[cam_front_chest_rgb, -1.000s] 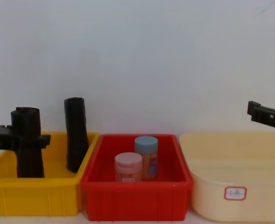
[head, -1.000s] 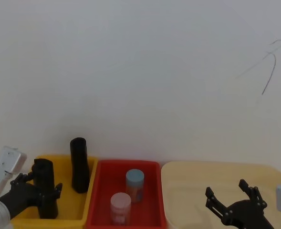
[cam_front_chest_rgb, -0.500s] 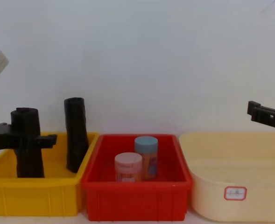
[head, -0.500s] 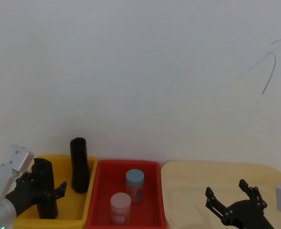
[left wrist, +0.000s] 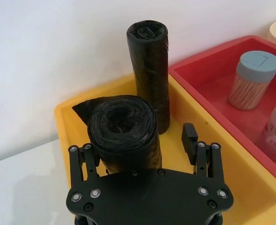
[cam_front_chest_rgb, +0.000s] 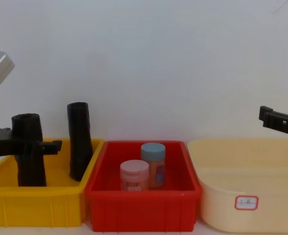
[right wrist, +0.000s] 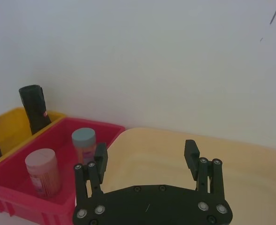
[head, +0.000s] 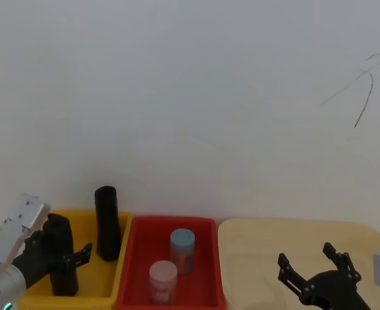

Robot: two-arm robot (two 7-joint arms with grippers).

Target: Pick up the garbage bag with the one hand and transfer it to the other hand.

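The yellow bin's sides close in around the garbage bag's lower half, so my left gripper should next grab the garbage bag by its upper part (cam_front_chest_rgb: 28, 131) (left wrist: 124, 143).
The garbage bag (head: 62, 258), a matte black roll, stands upright at the near left of the yellow bin (cam_front_chest_rgb: 36, 201). My left gripper (head: 64, 253) is open and straddles the roll's upper part. In the left wrist view the roll (left wrist: 123, 126) rests against one finger, and a gap separates it from the other finger (left wrist: 190, 136). A look-alike roll (left wrist: 149, 70) stands behind it, against the bin's right wall. My right gripper (head: 306, 255) hangs open and empty over the cream tub (cam_front_chest_rgb: 246, 176).
A red bin (cam_front_chest_rgb: 139, 208) between the yellow bin and the tub holds a pink-lidded jar (cam_front_chest_rgb: 134, 175) and a blue-lidded jar (cam_front_chest_rgb: 153, 164). A white wall rises close behind all three containers.
My left fingers have slid farther forward past the near roll. The roll, the jars and my right arm have stayed put.
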